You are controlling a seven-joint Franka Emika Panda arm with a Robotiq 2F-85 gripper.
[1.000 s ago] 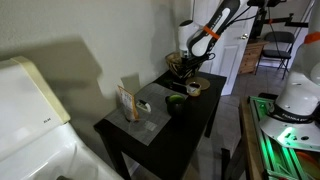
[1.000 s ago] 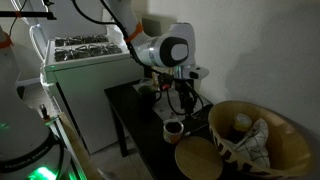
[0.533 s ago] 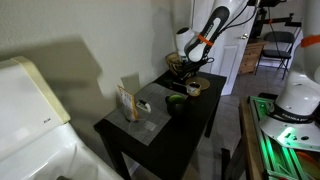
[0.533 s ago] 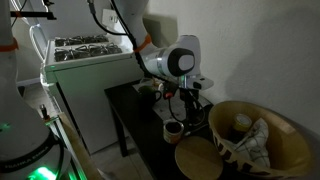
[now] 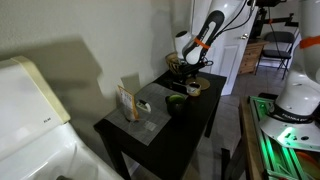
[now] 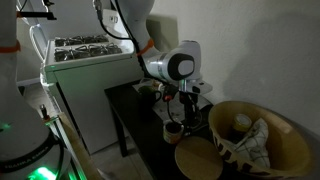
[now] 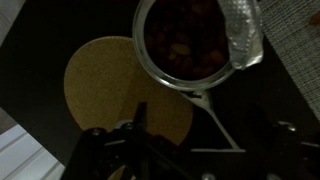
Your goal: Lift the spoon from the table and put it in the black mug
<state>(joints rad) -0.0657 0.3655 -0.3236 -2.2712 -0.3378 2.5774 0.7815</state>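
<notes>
The spoon's nearer end is the part my gripper needs to grab. The spoon's far end then stays free to go first into the black mug (image 5: 176,101).
The black mug (image 5: 176,101), greenish inside, stands mid-table; it also shows in the other exterior view (image 6: 146,96). In the wrist view there is an open can with a shiny rim (image 7: 190,40) at the top. A thin pale piece, apparently the spoon (image 7: 215,122), runs from the can's rim down toward my gripper (image 7: 190,125). It lies on the black table (image 5: 190,125) and is not held. The gripper hangs just above the can in both exterior views (image 5: 188,64) (image 6: 188,108). One dark finger (image 7: 140,115) shows against a tan disc; the other is lost in the dark.
A brown woven basket (image 6: 255,135) and a round tan disc (image 6: 198,158) stand close beside the open can. A small tan ring (image 5: 194,88), a grey mat (image 5: 150,118) and an upright box (image 5: 127,102) are also on the table. A wall runs behind it.
The arm has come lower and closer to the open can and basket over the last second. The things on the table have not moved.
</notes>
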